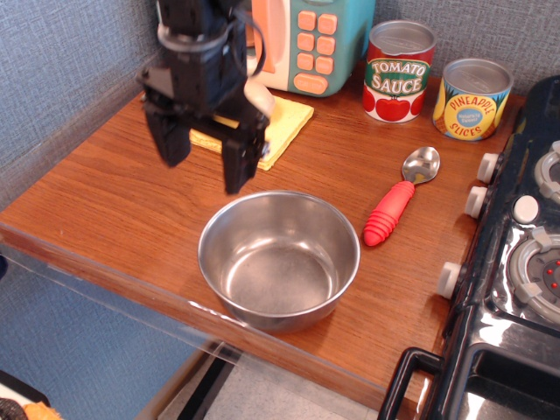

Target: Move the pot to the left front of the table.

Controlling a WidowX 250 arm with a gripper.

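Observation:
My gripper grabs the pot by its steel rim (202, 241) next, to move the pot to the bare tabletop (112, 173) beside the blue wall.
The pot (279, 259), a round shiny steel bowl, sits empty near the front edge of the brown wood-grain table (105, 188), about at its middle. My black gripper (203, 173) hangs over the table just behind and left of the pot's rim. Its two fingers point down and stand wide apart, open and empty. Its right finger (236, 162) is close to the pot's back-left rim; I cannot tell if it touches.
A yellow cloth (267, 122) with a pale egg-like ball (260, 98) lies behind the gripper, before a teal toy microwave (306, 39). A tomato sauce can (399, 72) and pineapple can (472, 98) stand at the back. A red-handled spoon (398, 206) lies right of the pot. A black toy stove (516, 262) fills the right side.

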